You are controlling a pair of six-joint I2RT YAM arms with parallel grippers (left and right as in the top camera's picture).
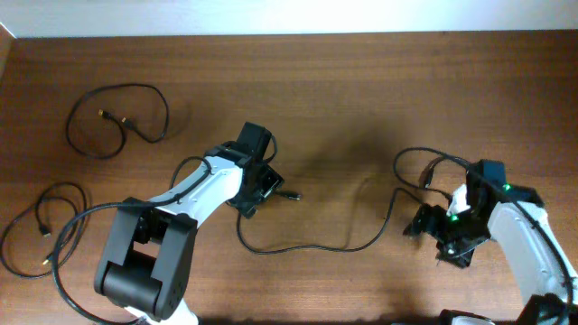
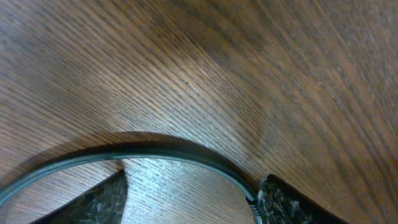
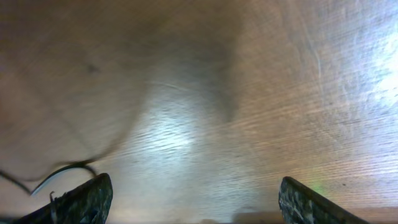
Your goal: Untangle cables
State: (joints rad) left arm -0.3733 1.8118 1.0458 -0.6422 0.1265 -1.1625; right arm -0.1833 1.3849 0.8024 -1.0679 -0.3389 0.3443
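The robot's right gripper will reach the third cable and grab its end [image 1: 428, 178] beside the loop, so the cable's length stays free to untangle.
Three thin black cables lie apart on the wooden table. One forms a loop [image 1: 117, 117] at the back left, and another lies curled [image 1: 41, 230] at the left edge. The third cable [image 1: 316, 246] runs from my left gripper [image 1: 265, 191] across to a loop beside my right gripper [image 1: 438, 236]. In the left wrist view this cable [image 2: 155, 151] arcs past the fingertips and touches the right finger [image 2: 280, 205]. The left gripper [image 2: 193, 180] is open. My right gripper [image 3: 194, 180] is wide open over bare wood, with a cable end [image 3: 62, 171] just beyond its left finger [image 3: 84, 202].
The third cable's small plug [image 1: 292, 195] lies just right of the left gripper. A pale wall strip [image 1: 289, 16] borders the table's far edge. The third cable stretches across the wood between the two arms.
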